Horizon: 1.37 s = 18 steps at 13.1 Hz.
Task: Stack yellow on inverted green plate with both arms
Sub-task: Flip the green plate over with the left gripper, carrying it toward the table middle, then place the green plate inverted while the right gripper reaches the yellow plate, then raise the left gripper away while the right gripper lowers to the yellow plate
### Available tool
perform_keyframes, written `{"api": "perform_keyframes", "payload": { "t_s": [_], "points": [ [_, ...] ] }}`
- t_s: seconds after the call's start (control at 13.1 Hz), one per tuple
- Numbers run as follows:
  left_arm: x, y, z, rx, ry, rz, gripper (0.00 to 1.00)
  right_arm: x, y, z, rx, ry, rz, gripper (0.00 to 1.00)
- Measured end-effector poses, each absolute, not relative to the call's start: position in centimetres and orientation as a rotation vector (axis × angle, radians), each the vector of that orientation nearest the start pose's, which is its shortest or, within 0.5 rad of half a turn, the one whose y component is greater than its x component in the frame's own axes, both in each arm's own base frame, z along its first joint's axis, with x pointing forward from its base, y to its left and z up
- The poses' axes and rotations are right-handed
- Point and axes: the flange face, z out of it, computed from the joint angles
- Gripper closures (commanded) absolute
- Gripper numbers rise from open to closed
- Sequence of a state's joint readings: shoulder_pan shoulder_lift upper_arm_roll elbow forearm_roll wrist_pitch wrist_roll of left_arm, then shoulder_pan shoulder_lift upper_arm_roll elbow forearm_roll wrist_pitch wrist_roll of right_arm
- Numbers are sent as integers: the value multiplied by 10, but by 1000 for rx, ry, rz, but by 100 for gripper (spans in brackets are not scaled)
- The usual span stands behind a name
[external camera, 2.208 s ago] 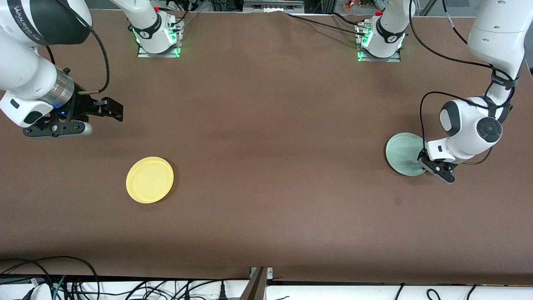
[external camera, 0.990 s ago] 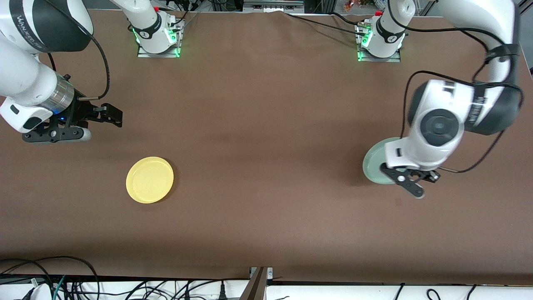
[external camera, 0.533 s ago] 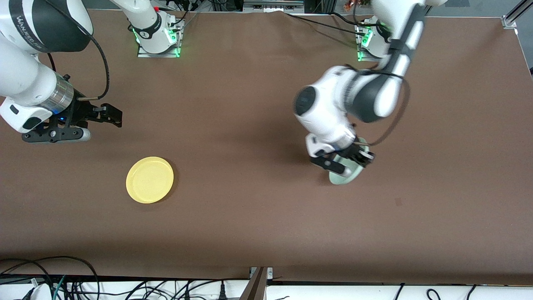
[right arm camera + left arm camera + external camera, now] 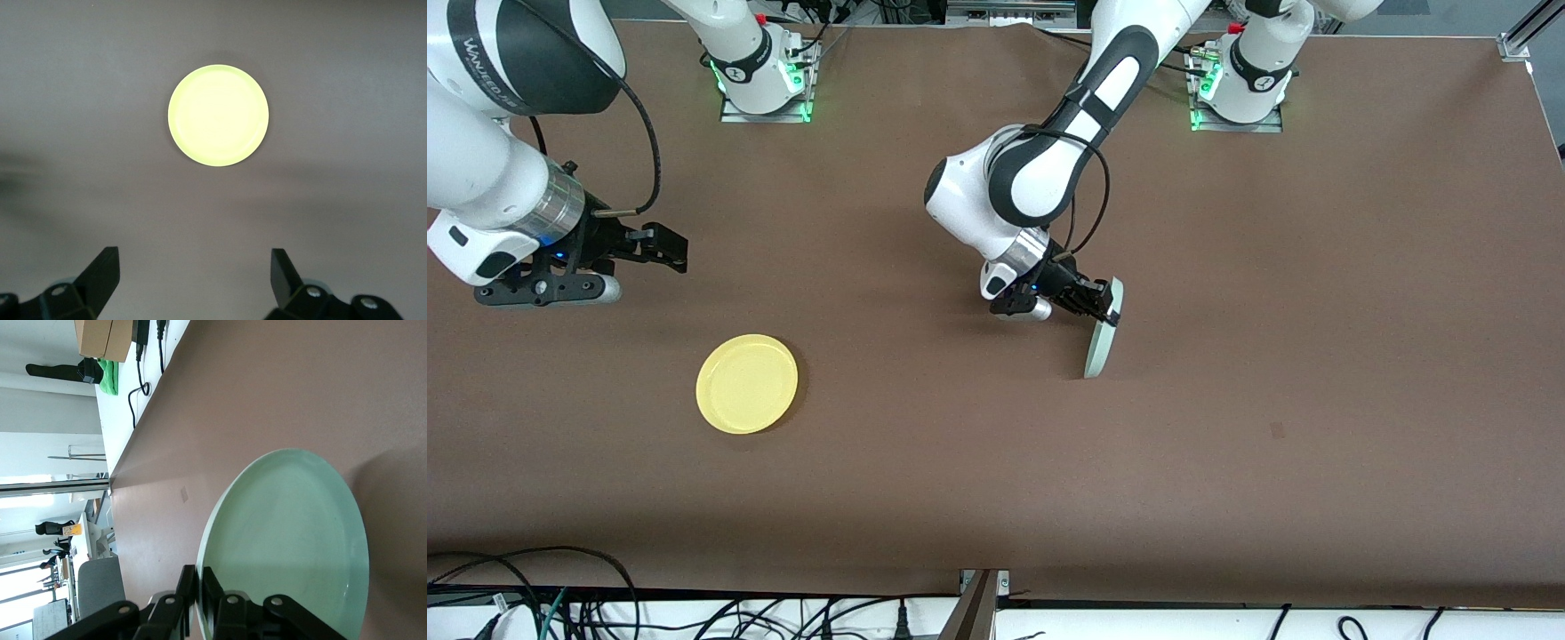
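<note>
My left gripper holds the green plate and should keep holding it a moment longer before letting go, because the plate is still steeply tilted.
My left gripper is shut on the rim of the pale green plate and holds it on edge, nearly vertical, over the middle of the table. In the left wrist view the green plate takes up the lower right part of the frame, its rim pinched between my fingers. The yellow plate lies flat and rim up on the table toward the right arm's end. My right gripper is open and empty in the air, over the table beside the yellow plate. The right wrist view shows the yellow plate ahead of the open gripper.
The brown table carries only the two plates. The arm bases stand along its edge farthest from the front camera. Cables lie off the table's near edge.
My left arm has lifted the green plate from the left arm's end of the table, carried it to the middle and turned it from flat to on edge. The right arm has barely moved.
</note>
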State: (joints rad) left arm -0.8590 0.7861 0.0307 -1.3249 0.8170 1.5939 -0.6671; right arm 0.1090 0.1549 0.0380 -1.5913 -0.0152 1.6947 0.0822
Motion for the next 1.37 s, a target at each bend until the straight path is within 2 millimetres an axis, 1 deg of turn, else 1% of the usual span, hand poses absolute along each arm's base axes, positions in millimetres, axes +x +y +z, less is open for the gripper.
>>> {"api": "perform_keyframes", "payload": {
  "t_s": [0.08, 0.15, 0.23, 0.38, 0.46, 0.53, 0.69, 0.84, 0.99, 1.07, 1.22, 1.29, 1.37],
  "points": [
    [523, -467, 265, -2182, 429, -249, 0, 602, 82, 532, -3154, -101, 72, 0],
    [522, -472, 270, -2227, 410, -252, 0, 605, 78, 528, -3154, -107, 68, 0],
    [521, -483, 275, -2326, 385, -257, 0, 609, 72, 524, -3154, -120, 66, 0],
    [518, -504, 259, -2590, 287, -233, 0, 616, 54, 517, -3151, -151, 58, 0],
    [521, -511, 251, -2708, 222, -223, 0, 619, 45, 512, -3150, -164, 53, 0],
    [527, -516, 249, -2816, 155, -225, 0, 623, 36, 506, -3149, -170, 55, 0],
    [545, -520, 257, -3014, 14, -259, 0, 632, 22, 488, -3149, -153, 59, 0],
    [567, -517, 267, -3183, -121, -325, 0, 642, 12, 463, -3148, -132, 70, 0],
    [586, -501, 268, -3228, -216, -353, 0, 652, 10, 434, -3147, -128, 87, 0],
    [600, -485, 272, -3223, -270, -356, 0, 656, 10, 418, -3146, -127, 97, 0],
    [627, -439, 289, -3168, -365, -293, 0, 665, 9, 386, -3144, -126, 114, 0],
    [638, -411, 304, -3130, -369, -237, 0, 668, 9, 370, -3143, -126, 119, 0],
    [649, -380, 325, -3104, -334, -189, 0, 671, 9, 353, -3143, -125, 118, 0]
  ]
}}
